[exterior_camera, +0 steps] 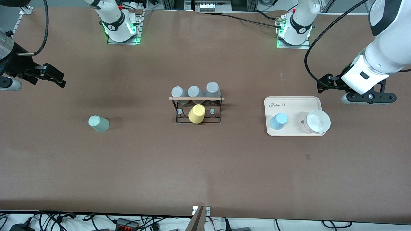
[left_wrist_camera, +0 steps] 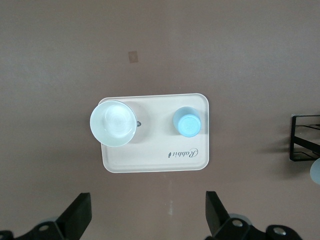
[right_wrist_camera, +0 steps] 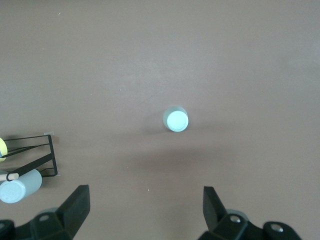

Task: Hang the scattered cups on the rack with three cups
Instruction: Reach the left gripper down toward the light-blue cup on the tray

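Observation:
My left gripper grabs the light blue cup by its closed base end next, to hang it on the black wire rack.
The pale mint-green cup [exterior_camera: 99, 123] stands on the bare table toward the right arm's end; it also shows in the right wrist view [right_wrist_camera: 176, 120]. The light blue cup [exterior_camera: 278, 121] stands on the cream tray [exterior_camera: 292, 102]; it also shows in the left wrist view [left_wrist_camera: 187, 122]. The black wire rack [exterior_camera: 196, 109] with its wooden rod stands mid-table. My left gripper [exterior_camera: 323, 84] hangs open and empty over bare table beside the tray [left_wrist_camera: 148, 212]. My right gripper [exterior_camera: 54, 78] hangs open and empty over bare table at the right arm's end [right_wrist_camera: 145, 205].
The rack holds three pale blue cups [exterior_camera: 194, 93] along its row farther from the front camera and a yellow cup [exterior_camera: 196, 113] on the nearer middle peg, with a bare peg [exterior_camera: 179, 111] on each side. A white bowl [exterior_camera: 318, 121] sits on the tray beside the blue cup.

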